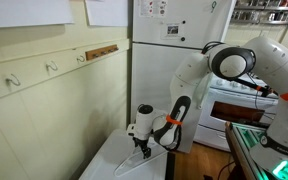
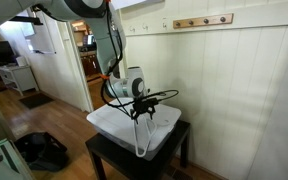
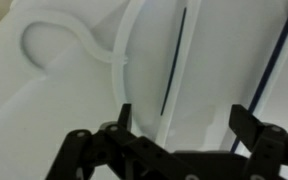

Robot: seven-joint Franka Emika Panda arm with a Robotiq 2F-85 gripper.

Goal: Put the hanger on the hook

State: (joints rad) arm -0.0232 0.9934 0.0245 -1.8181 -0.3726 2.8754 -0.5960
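Observation:
I should next grab the thin white hanger (image 1: 143, 150) by the arm between my fingers. Its curved top hook will then stay free to hang on the hook.
The thin white hanger (image 3: 122, 62) lies against the white box, its curved top hook at the upper left of the wrist view. One of its arms runs down between my fingers, close to the left one. My gripper (image 3: 184, 115) is open, with the fingers wide apart around that arm. In both exterior views the gripper (image 1: 141, 138) (image 2: 137, 110) points down over the box, with the hanger (image 1: 143, 150) (image 2: 141, 140) below it. Three white hooks sit on the cream wall rail; the nearest hook (image 1: 81, 57) is well above and away from the gripper.
The white box (image 1: 106, 162) (image 2: 109, 122) rests on a dark low table (image 2: 104, 158). A brown wooden strip (image 1: 102, 50) (image 2: 202, 20) is on the wall. A white fridge (image 1: 179, 25) and a stove (image 1: 234, 100) stand behind the arm. A doorway (image 2: 74, 60) opens beside the wall.

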